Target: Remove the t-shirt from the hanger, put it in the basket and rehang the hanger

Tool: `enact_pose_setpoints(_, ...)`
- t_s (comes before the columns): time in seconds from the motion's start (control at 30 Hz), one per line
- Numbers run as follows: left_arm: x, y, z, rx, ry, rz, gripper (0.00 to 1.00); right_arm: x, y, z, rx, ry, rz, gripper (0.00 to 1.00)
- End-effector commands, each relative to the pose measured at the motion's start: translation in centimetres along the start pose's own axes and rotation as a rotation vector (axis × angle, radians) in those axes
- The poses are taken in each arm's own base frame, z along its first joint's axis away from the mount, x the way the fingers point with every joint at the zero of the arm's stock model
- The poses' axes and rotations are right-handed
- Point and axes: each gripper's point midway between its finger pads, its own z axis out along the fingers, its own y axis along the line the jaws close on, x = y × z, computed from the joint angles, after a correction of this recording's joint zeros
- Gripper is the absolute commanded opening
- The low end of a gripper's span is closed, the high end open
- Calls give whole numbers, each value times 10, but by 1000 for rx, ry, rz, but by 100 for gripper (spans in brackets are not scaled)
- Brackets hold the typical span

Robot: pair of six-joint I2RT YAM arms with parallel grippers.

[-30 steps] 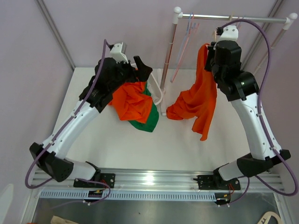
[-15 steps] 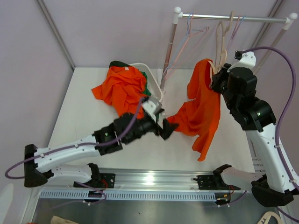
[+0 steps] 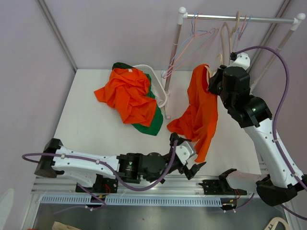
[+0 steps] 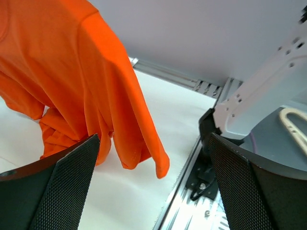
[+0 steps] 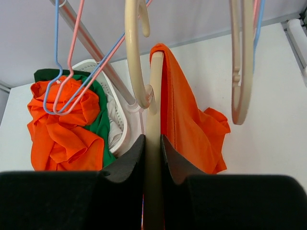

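Note:
My left gripper grabs its loose hanging front corner [image 3: 201, 154] next, to pull the orange t-shirt [image 3: 200, 112] off the held hanger arm.
An orange t-shirt [image 3: 200, 112] hangs on a cream hanger [image 3: 206, 73] held off the rail. Its hem trails down to the white table. My right gripper [image 3: 214, 81] is shut on the hanger's arm [image 5: 152, 120], and the shirt [image 5: 187, 120] drapes off the hanger's left side. My left gripper [image 3: 191, 152] is open and empty, raised above the table's front edge, close to the shirt's front corner. In the left wrist view the shirt [image 4: 86, 86] hangs at the upper left, apart from the wide-open fingers [image 4: 62, 191].
A pile of orange and green garments [image 3: 129, 98] lies over a white basket [image 3: 160, 91] at the back left. The clothes rail [image 3: 240, 19] holds several empty hangers [image 5: 242, 62], and its pole [image 3: 171, 67] stands mid-table. The metal front rail [image 4: 192, 191] runs beside the left gripper.
My left arm has swung from the garment pile at the back down to the table's front edge, under the shirt. The right gripper has shifted the hanger and shirt slightly left.

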Motion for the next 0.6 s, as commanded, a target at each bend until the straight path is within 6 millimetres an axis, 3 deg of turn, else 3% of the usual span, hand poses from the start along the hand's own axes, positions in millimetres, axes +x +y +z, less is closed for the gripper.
enact_pose_setpoints(0.0, -19, 5, 14, -65, -51, -3, 100, -18, 17, -2, -49, -70, 70, 0)
enact_pose_setpoints(0.03, -20, 4, 19, -69, -50, -2, 100, -18, 21, -3, -59, -70, 69, 0)
enact_pose_setpoints(0.1, 7, 15, 33, -111, 33, -2, 99, -19, 24, -5, -66, -75, 71, 0)
enact_pose_setpoints(0.13, -1, 15, 39, -106, 38, -35, 100, -19, 27, -6, -78, -78, 72, 0)
enact_pose_setpoints(0.17, 18, 27, 45, -134, 94, -51, 100, -20, 28, -7, -80, -82, 72, 0)
enact_pose_setpoints(0.37, 22, 37, 64, -119, 107, -72, 97, -22, 31, -11, -90, -88, 64, 0)
enact_pose_setpoints(0.4, 32, 39, 67, -123, 141, -65, 93, -23, 32, -11, -91, -89, 65, 0)
enact_pose_setpoints(0.47, 28, 47, 74, -156, 149, -80, 64, -24, 34, -12, -100, -89, 67, 0)
enact_pose_setpoints(0.5, 38, 51, 76, -182, 178, -66, 56, -23, 35, -12, -105, -86, 67, 0)
enact_pose_setpoints(0.53, 45, 52, 77, -189, 208, -51, 42, -24, 35, -12, -106, -85, 68, 0)
enact_pose_setpoints(0.57, 34, 52, 80, -191, 193, -55, 33, -23, 37, -12, -111, -81, 67, 0)
